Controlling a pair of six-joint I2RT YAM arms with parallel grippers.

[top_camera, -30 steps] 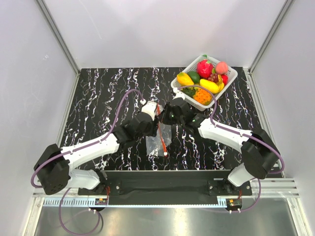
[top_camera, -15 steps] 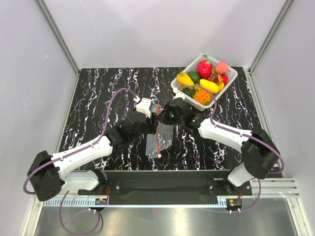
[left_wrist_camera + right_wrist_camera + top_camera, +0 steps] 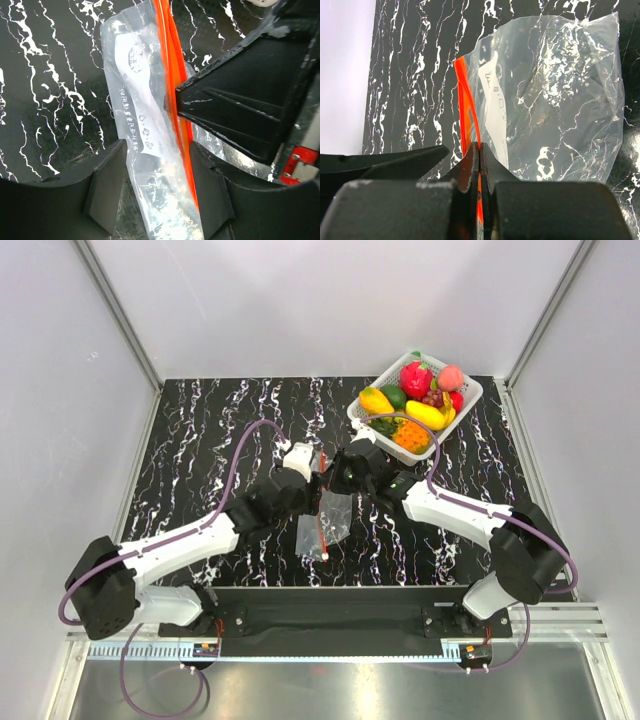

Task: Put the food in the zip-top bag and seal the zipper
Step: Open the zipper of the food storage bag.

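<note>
My left gripper should grab one edge of the zip-top bag's red-orange zipper to keep its opening open for food.
The zip-top bag (image 3: 334, 512) hangs clear and crinkly between the two arms over the black marbled table, its red-orange zipper (image 3: 321, 536) running down one edge. My right gripper (image 3: 479, 162) is shut on the top of the zipper (image 3: 464, 107). My left gripper (image 3: 157, 192) stands open with the bag (image 3: 142, 125) between its fingers; the right-hand finger (image 3: 210, 190) lies close to the zipper (image 3: 175, 95). In the top view both grippers meet at the bag's upper end. The food (image 3: 425, 412) lies piled in the white basket (image 3: 471, 391).
The basket stands at the table's back right corner. Grey walls with metal posts close in the table on three sides. The arm bases sit on a black rail (image 3: 330, 615) at the near edge.
The left arm pulled back to the left a little, then came in again beside the bag's top. The bag's lower end swung slightly left. The right gripper kept its hold.
</note>
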